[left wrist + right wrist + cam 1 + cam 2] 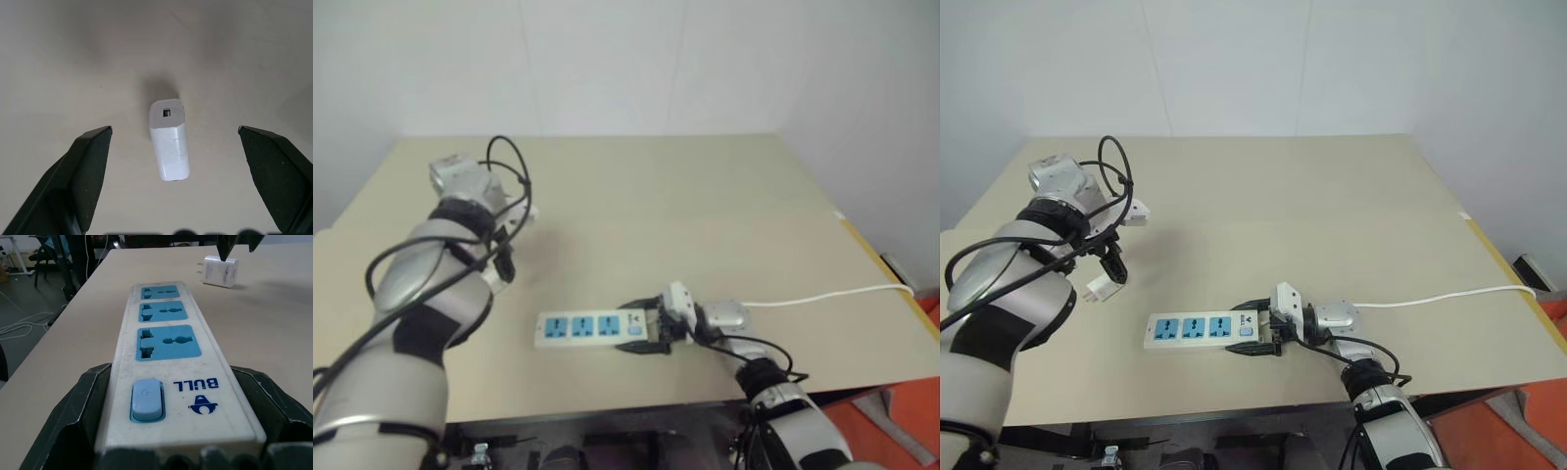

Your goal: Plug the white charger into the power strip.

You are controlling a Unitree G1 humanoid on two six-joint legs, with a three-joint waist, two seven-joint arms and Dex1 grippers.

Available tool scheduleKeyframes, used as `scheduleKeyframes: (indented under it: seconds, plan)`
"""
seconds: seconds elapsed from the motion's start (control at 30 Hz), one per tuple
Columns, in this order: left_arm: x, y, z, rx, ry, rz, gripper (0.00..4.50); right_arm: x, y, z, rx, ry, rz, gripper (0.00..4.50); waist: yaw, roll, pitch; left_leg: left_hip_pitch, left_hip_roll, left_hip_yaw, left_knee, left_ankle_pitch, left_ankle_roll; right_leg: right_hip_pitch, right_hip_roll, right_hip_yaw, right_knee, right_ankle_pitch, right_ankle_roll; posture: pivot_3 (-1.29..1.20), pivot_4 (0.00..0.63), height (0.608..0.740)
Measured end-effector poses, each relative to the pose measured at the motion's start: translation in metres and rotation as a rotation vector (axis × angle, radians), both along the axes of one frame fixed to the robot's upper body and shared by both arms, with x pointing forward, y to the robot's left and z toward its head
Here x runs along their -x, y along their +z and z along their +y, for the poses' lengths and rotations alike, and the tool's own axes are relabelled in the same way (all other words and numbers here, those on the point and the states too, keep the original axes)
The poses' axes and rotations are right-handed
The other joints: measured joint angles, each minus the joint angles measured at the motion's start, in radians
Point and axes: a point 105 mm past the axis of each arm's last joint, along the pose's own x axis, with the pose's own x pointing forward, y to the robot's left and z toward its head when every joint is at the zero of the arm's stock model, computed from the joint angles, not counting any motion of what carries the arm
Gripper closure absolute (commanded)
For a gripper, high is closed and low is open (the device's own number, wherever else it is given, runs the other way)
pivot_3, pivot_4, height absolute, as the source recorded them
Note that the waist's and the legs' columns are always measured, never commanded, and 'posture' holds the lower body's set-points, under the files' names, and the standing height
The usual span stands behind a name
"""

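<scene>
The fingers of my left gripper are above the white charger [493, 279] on the tabletop, so it is too early to close and the gripper lowers first now.
The white charger [168, 142] lies flat on the tan table, left of the power strip [1197, 330], and shows small in the head view [1097, 290]. My left gripper [174, 129] hangs over it pointing down, open, one black finger [88, 166] on each side and clear of it. The strip is a flat white bar with three blue sockets [168, 340] and a blue switch [145, 400]. Pointing left, my right gripper [646, 331] is shut on the strip's switch end, its fingers [73, 421] against both long sides. The right wrist view has the charger [221, 270] beyond the strip's far end.
A thin white cord [822, 296] runs from the strip to the right and off the table's right edge [871, 250]. The table's front edge [607, 406] lies just below the strip. Bare tabletop [685, 206] stretches behind both grippers to the wall.
</scene>
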Motion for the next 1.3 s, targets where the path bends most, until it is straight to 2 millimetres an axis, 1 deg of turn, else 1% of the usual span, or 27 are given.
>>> scheduleKeyframes:
  seconds: [0.13, 0.2, 0.37, 0.57, 0.8, 0.9, 1.2, 1.23, 1.3]
  plan:
    - [0.004, -0.009, 0.004, -0.004, 0.012, 0.032, 0.0, -0.001, 0.0, 0.0, 0.0, 0.002, 0.005, 1.08, 0.0, 0.0, 0.0, 0.0, 0.0, 0.0, 0.003, 0.0, 0.0, 0.0, 0.0, 0.0, 0.002, 0.0, 0.0, 0.0, 0.15, 0.74]
    - [0.005, -0.009, 0.005, -0.001, 0.016, 0.038, 0.0, -0.002, 0.0, 0.001, 0.0, 0.005, 0.007, 1.08, -0.001, 0.0, 0.0, 0.0, 0.0, 0.0, 0.003, 0.0, 0.0, 0.0, 0.0, 0.0, 0.008, 0.0, 0.0, 0.0, 0.15, 0.74]
    - [0.006, -0.01, 0.005, 0.015, 0.017, 0.044, 0.0, -0.003, 0.001, 0.003, -0.003, 0.008, 0.005, 1.08, -0.002, 0.0, 0.0, 0.0, 0.001, 0.0, 0.004, 0.0, 0.001, 0.0, 0.0, 0.0, 0.008, 0.0, 0.0, 0.0, 0.15, 0.74]
    - [0.01, -0.025, 0.007, 0.023, 0.029, 0.075, 0.0, -0.003, 0.001, 0.003, -0.004, 0.008, 0.003, 1.08, -0.002, 0.0, 0.0, -0.001, 0.001, 0.0, 0.004, 0.0, 0.001, 0.0, 0.0, 0.0, 0.009, 0.0, 0.0, 0.0, 0.15, 0.74]
    - [0.006, -0.025, 0.012, -0.002, 0.042, 0.022, 0.0, -0.003, 0.001, 0.003, -0.005, 0.008, 0.003, 1.08, -0.002, 0.0, 0.0, 0.0, 0.001, 0.0, 0.004, 0.0, 0.001, 0.0, 0.0, 0.0, 0.009, 0.0, 0.0, 0.0, 0.15, 0.74]
    - [0.005, -0.029, 0.014, -0.012, 0.046, 0.01, 0.55, -0.003, 0.001, 0.003, -0.005, 0.007, 0.003, 1.08, -0.002, 0.0, 0.0, 0.0, 0.001, 0.0, 0.004, 0.0, 0.001, 0.0, 0.0, 0.0, 0.01, 0.0, 0.0, 0.0, 0.15, 0.74]
    - [0.001, -0.03, 0.011, -0.001, 0.05, -0.024, 3.4, -0.003, 0.001, 0.002, -0.005, 0.007, 0.003, 1.08, -0.002, 0.0, 0.0, 0.0, 0.001, 0.0, 0.004, 0.0, 0.001, 0.0, 0.0, 0.0, 0.01, 0.0, 0.0, 0.0, 0.15, 0.74]
    - [0.001, -0.03, 0.011, 0.0, 0.051, -0.026, 3.53, -0.003, 0.001, 0.002, -0.005, 0.007, 0.003, 1.08, -0.002, 0.0, 0.0, 0.0, 0.001, 0.0, 0.004, 0.0, 0.001, 0.0, 0.0, 0.0, 0.01, 0.0, 0.0, 0.0, 0.15, 0.74]
    - [0.0, -0.03, 0.011, 0.001, 0.051, -0.027, 3.52, -0.003, 0.001, 0.002, -0.005, 0.007, 0.003, 1.08, -0.002, 0.0, 0.0, 0.0, 0.001, 0.0, 0.004, 0.0, 0.001, 0.0, 0.0, 0.0, 0.01, 0.0, 0.0, 0.0, 0.15, 0.74]
